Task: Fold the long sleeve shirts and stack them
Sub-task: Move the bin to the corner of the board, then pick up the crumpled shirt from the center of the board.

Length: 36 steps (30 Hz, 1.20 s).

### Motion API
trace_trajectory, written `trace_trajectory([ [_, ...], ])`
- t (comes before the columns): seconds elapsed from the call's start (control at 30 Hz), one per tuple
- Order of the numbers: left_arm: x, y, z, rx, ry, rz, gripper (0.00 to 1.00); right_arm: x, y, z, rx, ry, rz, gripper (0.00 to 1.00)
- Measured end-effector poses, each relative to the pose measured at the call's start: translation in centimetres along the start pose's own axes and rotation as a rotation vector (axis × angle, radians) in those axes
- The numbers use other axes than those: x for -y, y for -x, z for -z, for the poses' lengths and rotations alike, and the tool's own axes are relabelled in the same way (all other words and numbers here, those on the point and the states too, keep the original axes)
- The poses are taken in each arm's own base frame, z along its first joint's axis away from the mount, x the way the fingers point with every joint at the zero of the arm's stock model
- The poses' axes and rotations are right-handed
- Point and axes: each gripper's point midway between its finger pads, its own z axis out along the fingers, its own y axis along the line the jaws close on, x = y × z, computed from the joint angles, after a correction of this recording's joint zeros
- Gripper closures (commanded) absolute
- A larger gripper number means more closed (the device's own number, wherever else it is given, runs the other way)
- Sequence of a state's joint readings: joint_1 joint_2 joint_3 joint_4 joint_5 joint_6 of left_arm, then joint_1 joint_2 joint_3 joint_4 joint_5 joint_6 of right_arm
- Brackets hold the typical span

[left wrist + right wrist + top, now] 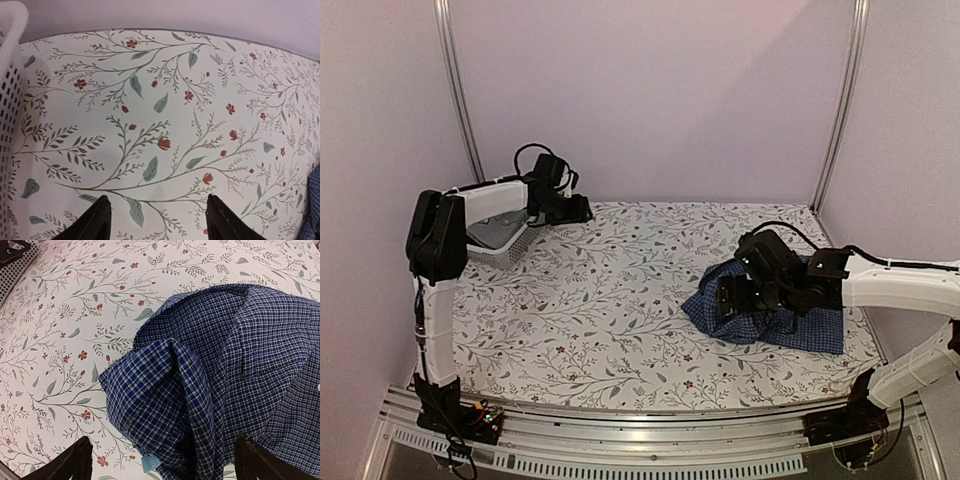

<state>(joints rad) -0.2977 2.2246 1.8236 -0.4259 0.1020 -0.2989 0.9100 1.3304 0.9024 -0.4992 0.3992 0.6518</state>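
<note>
My right gripper will come down before it closes on the blue shirt's fold (706, 311) (196, 390). It isn't ready to close yet, because its fingers stop above the cloth.
A dark blue checked long sleeve shirt (775, 315) lies crumpled on the right side of the table. In the right wrist view the blue shirt (225, 370) fills the middle and right, a small light blue tag showing at its near edge. My right gripper (167, 465) hovers over it, open, with its fingers astride the cloth and gripping nothing; from above, the right gripper (730, 300) sits at the shirt's left edge. A grey shirt (492, 232) lies in the basket at the back left. My left gripper (160, 220) is open over bare tablecloth, next to that basket.
The white perforated basket (510, 250) stands at the back left, and its wall (10, 100) shows at the left edge of the left wrist view. The floral tablecloth (620, 300) covers the table. Pale walls and metal posts enclose the back and sides.
</note>
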Motion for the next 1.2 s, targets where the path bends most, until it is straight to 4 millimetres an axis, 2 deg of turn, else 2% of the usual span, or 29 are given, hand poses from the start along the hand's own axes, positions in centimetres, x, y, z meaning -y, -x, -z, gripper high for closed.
trace_trajectory([
  [0.13,6.3,-2.6,2.0,-0.024,-0.111,-0.064,0.34,-0.5,-0.3,0.7,-0.002,-0.011,0.045,0.03],
  [0.17,7.8,-2.5,2.9,-0.015,-0.133,-0.080,0.34,-0.3,-0.5,0.8,-0.008,-0.020,0.050,0.03],
  [0.3,14.4,-5.6,4.8,-0.038,-0.279,-0.138,0.34,1.0,-2.3,0.5,-0.042,-0.053,0.055,0.06],
  [0.43,20.1,-9.3,5.0,-0.096,-0.397,-0.194,0.35,2.3,-4.2,0.0,-0.073,-0.078,0.044,0.16],
  [0.57,24.9,-14.3,4.3,-0.182,-0.485,-0.248,0.34,2.8,-4.4,-0.8,-0.071,-0.071,0.006,0.26],
  [0.7,27.9,-19.0,2.9,-0.275,-0.530,-0.282,0.33,3.3,-3.5,-1.8,-0.048,-0.050,-0.058,0.48],
  [0.77,28.7,-20.6,2.1,-0.306,-0.540,-0.292,0.33,3.4,-2.8,-2.0,-0.031,-0.042,-0.077,0.61],
  [0.9,29.9,-22.4,0.7,-0.345,-0.549,-0.299,0.34,3.3,-2.2,-2.2,-0.020,-0.028,-0.084,0.84],
  [0.97,30.4,-22.6,0.1,-0.349,-0.552,-0.296,0.38,3.2,-1.8,-2.1,-0.013,-0.029,-0.083,0.92],
  [1.03,30.7,-22.6,-0.3,-0.350,-0.555,-0.290,0.48,3.1,-1.1,-1.9,0.002,-0.032,-0.087,0.97],
  [1.13,31.2,-22.6,-0.2,-0.353,-0.563,-0.284,0.79,2.7,0.4,-1.4,0.032,-0.029,-0.086,1.00],
  [1.2,31.6,-22.6,0.0,-0.353,-0.572,-0.279,0.95,2.3,1.6,-0.8,0.060,-0.025,-0.085,1.00],
])
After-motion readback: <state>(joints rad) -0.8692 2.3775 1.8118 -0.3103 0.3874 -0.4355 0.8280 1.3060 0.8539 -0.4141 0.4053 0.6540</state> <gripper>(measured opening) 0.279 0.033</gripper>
